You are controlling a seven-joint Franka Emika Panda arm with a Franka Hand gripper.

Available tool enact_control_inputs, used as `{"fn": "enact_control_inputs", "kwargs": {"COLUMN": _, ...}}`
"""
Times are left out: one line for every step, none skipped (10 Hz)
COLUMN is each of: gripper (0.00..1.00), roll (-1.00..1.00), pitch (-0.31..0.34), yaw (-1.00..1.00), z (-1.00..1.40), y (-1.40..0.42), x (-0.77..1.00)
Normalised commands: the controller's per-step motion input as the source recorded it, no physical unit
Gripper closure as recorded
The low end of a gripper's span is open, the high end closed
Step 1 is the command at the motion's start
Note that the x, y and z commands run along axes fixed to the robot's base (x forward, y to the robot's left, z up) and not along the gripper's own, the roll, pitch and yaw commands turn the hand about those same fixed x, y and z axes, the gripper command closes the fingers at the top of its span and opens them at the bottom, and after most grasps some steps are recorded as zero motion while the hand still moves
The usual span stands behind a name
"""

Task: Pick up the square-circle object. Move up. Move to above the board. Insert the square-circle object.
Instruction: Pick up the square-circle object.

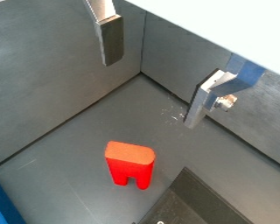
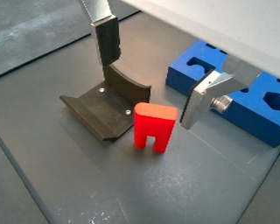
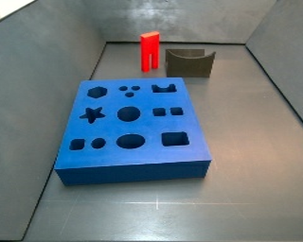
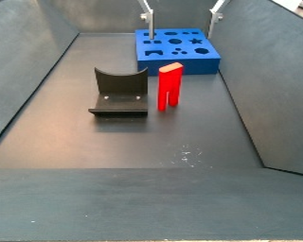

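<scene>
My gripper reaches the red block and grabs its upper part (image 3: 151, 38) (image 1: 130, 153) next, leaving its two short pegs free to enter the blue board.
The square-circle object is a tall red block with two short prongs. It stands upright on the grey floor in both wrist views (image 1: 129, 164) (image 2: 154, 127) and in both side views (image 3: 151, 51) (image 4: 170, 87). The blue board with shaped holes (image 3: 129, 128) (image 4: 177, 49) lies flat on the floor, apart from the block. My gripper (image 1: 154, 74) (image 2: 154, 74) is open and empty, held high above the floor. Its fingers (image 4: 148, 17) show at the upper edge of a side view. The red block is below the fingers, untouched.
The dark fixture (image 2: 108, 109) (image 4: 120, 93) (image 3: 189, 61) stands right beside the red block. Grey walls enclose the floor on all sides. A corner of the board (image 2: 236, 87) lies behind one finger in a wrist view.
</scene>
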Motion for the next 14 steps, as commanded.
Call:
{"fn": "enact_control_inputs", "kwargs": {"gripper": 0.0, "roll": 0.0, "pitch": 0.0, "yaw": 0.0, "z": 0.0, "y": -0.06, "x": 0.0}}
{"fn": "enact_control_inputs", "kwargs": {"gripper": 0.0, "roll": 0.11, "pitch": -0.153, "yaw": 0.56, "z": -0.38, "y": -0.68, "x": -0.2}}
{"fn": "enact_control_inputs", "kwargs": {"gripper": 0.0, "roll": -0.07, "pitch": -0.097, "yaw": 1.0, "z": -0.47, "y": 0.0, "x": 0.0}}
{"fn": "enact_control_inputs", "kwargs": {"gripper": 0.0, "roll": -0.11, "pitch": -0.114, "yaw": 1.0, "z": -0.45, "y": 0.0, "x": 0.0}}
{"fn": "enact_control_inputs", "kwargs": {"gripper": 0.0, "roll": -0.12, "pitch": -0.114, "yaw": 1.0, "z": -0.45, "y": 0.0, "x": 0.0}}
{"fn": "enact_control_inputs", "kwargs": {"gripper": 0.0, "roll": -0.12, "pitch": -0.114, "yaw": 1.0, "z": -0.45, "y": 0.0, "x": 0.0}}
{"fn": "enact_control_inputs", "kwargs": {"gripper": 0.0, "roll": -0.12, "pitch": -0.123, "yaw": 1.0, "z": -0.44, "y": 0.0, "x": 0.0}}
{"fn": "enact_control_inputs", "kwargs": {"gripper": 0.0, "roll": -0.09, "pitch": -0.16, "yaw": 0.95, "z": -0.41, "y": -0.02, "x": 0.01}}
{"fn": "enact_control_inputs", "kwargs": {"gripper": 0.0, "roll": -0.07, "pitch": -0.171, "yaw": 0.91, "z": -0.42, "y": -0.09, "x": 0.02}}
{"fn": "enact_control_inputs", "kwargs": {"gripper": 0.0, "roll": -0.07, "pitch": -0.183, "yaw": 0.86, "z": -0.4, "y": -0.15, "x": 0.02}}
{"fn": "enact_control_inputs", "kwargs": {"gripper": 0.0, "roll": -0.08, "pitch": -0.169, "yaw": 0.78, "z": -0.45, "y": -0.23, "x": 0.05}}
{"fn": "enact_control_inputs", "kwargs": {"gripper": 0.0, "roll": -0.09, "pitch": -0.217, "yaw": 0.49, "z": -0.63, "y": -0.39, "x": 0.34}}
{"fn": "enact_control_inputs", "kwargs": {"gripper": 0.0, "roll": 0.0, "pitch": -0.196, "yaw": 0.28, "z": -0.53, "y": -0.3, "x": 0.5}}
{"fn": "enact_control_inputs", "kwargs": {"gripper": 0.0, "roll": 0.0, "pitch": -0.111, "yaw": 0.01, "z": -0.28, "y": 0.0, "x": 0.43}}
